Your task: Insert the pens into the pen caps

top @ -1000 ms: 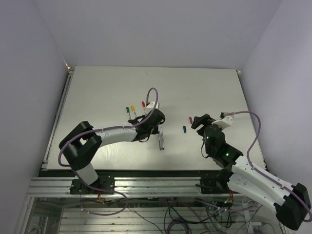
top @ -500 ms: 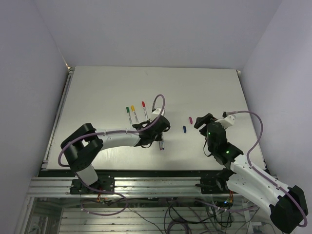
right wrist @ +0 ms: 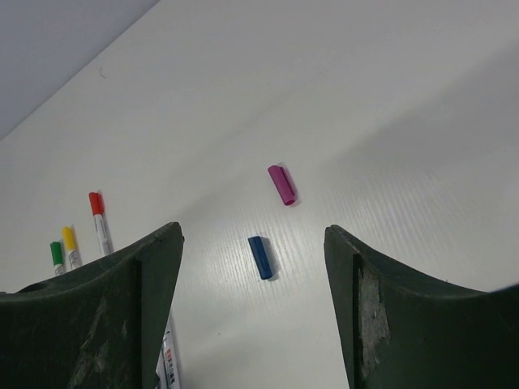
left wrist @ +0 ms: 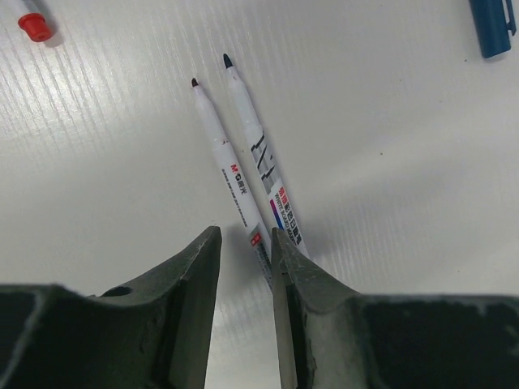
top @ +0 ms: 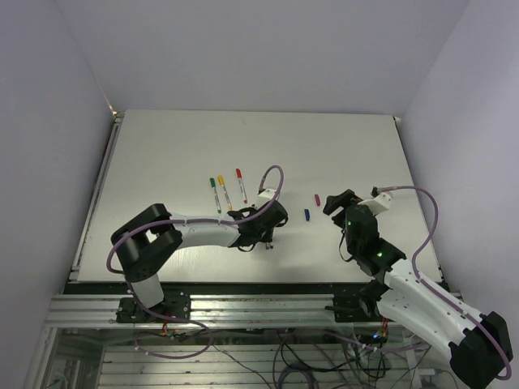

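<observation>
The first uncapped pen needs to go into the purple cap, so my left gripper should next grip the pen by its body (left wrist: 255, 235), with its dark tip pointing away and free.
Two uncapped pens lie side by side on the table, dark tips pointing away: one (left wrist: 220, 154) and the other (left wrist: 258, 150). My left gripper (left wrist: 246, 231) stands low over their rear ends, open. The first pen's tail runs into the gap close to the right finger (left wrist: 296, 279); nothing is clamped. A blue cap (right wrist: 260, 257) and a purple cap (right wrist: 282, 185) lie loose ahead of my right gripper (right wrist: 252, 228), which hangs open and wide with nothing in it. In the top view the blue cap (top: 306, 215) lies between the two grippers.
Three capped pens lie in a row left of centre: green (top: 213, 194), yellow (top: 225, 192) and red (top: 241, 185). The red pen's tail end (left wrist: 34, 26) shows in the left wrist view. The left arm's cable (top: 272, 180) loops above its wrist.
My left gripper has moved toward the near edge, down over the two uncapped pens, and its jaws have parted a little. The right arm has barely moved.
</observation>
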{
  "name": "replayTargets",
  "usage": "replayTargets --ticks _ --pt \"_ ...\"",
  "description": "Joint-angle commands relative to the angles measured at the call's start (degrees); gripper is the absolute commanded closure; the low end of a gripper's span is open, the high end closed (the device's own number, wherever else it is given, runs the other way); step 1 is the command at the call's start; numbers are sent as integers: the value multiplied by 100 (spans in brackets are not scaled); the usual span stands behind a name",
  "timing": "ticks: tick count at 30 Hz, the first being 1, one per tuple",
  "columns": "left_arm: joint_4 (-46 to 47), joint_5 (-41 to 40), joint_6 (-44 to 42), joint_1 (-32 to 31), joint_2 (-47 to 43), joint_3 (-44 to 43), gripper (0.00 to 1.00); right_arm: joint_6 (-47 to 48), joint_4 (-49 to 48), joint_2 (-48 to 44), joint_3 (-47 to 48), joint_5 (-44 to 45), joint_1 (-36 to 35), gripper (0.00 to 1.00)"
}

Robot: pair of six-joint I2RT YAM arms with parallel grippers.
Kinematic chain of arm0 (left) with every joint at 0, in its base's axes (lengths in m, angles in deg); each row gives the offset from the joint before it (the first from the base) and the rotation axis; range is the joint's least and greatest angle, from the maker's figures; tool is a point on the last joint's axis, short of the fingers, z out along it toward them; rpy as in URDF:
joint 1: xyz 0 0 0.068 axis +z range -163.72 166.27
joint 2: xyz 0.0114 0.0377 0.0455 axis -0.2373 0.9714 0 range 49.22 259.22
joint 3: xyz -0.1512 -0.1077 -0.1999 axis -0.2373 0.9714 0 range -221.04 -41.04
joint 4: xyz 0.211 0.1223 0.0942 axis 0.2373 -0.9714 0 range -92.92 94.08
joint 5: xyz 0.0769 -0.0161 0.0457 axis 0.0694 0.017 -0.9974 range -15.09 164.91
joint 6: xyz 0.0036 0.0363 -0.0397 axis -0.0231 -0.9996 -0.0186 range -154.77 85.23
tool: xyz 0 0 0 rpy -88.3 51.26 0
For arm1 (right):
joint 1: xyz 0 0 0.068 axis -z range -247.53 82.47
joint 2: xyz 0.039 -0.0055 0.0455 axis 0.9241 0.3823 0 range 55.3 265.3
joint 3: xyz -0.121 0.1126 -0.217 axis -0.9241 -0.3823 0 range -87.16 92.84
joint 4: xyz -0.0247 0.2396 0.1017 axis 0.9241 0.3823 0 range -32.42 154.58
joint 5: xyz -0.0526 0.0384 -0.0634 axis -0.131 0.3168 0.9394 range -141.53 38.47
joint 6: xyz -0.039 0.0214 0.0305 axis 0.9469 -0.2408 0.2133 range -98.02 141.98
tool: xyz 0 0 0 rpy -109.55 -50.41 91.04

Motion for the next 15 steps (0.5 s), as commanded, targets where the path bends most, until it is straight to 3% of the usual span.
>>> replayTargets --ticks 1,15 --pt "-77 -18 62 -40 177 -168 59 -74 70 8 -61 -42 37 30" --pt "-287 8 151 -40 539 -278 60 -72 82 -55 -95 -78 36 31"
